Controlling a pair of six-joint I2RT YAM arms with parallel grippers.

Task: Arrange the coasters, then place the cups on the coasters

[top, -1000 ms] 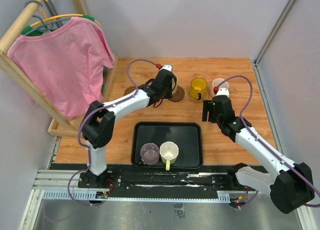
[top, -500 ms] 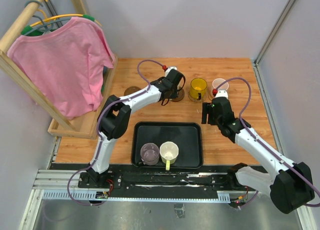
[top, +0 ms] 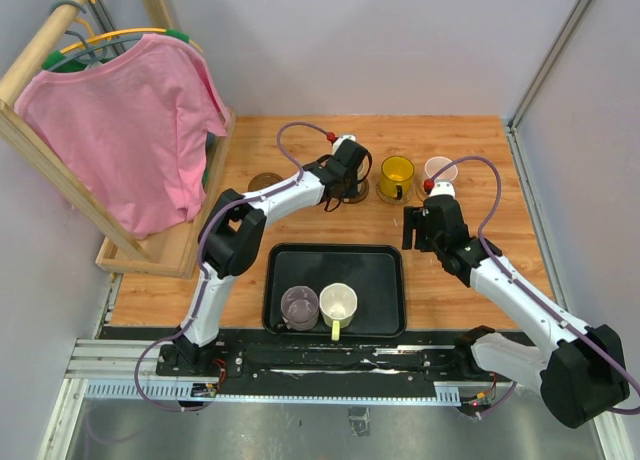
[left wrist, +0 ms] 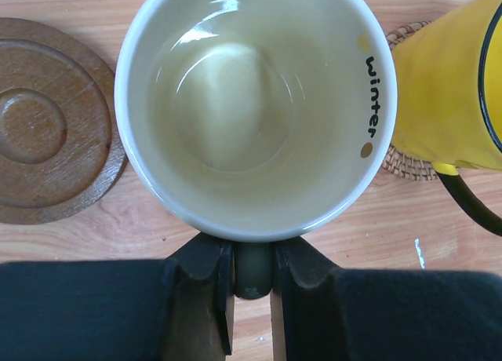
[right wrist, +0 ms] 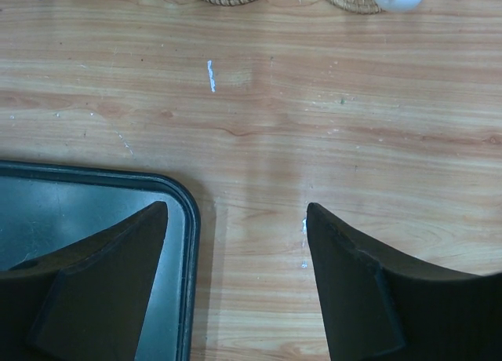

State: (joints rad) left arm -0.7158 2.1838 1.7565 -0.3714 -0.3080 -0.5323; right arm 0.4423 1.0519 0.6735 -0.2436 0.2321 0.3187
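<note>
I should let go with my left gripper now. The bottom of the cream cup is just above the flat dark brown coaster, so the cup would land upright.
My left gripper (left wrist: 252, 255) is shut on the handle of the cream cup (left wrist: 255, 102), at the back of the table (top: 345, 172). A dark brown coaster (top: 356, 192) shows just under it from above. Another dark brown coaster (left wrist: 47, 133) lies left of the cup. To its right the amber-yellow cup (left wrist: 451, 78) stands on a woven tan coaster (left wrist: 404, 163). The pale pink cup (top: 438, 169) stands further right. The grey-lilac cup (top: 299, 305) and the white cup (top: 338, 303) sit in the tray. My right gripper (right wrist: 235, 212) is open and empty over bare wood.
The black tray (top: 385, 265) lies at the front centre, its corner (right wrist: 184, 212) just left of my right gripper. A wooden rack with a pink shirt (top: 125, 130) fills the left side. Grey walls close off the back and right.
The left arm has swung right with the cream cup, toward the yellow cup, and has been lowering it over the last half second. The right arm has barely moved.
</note>
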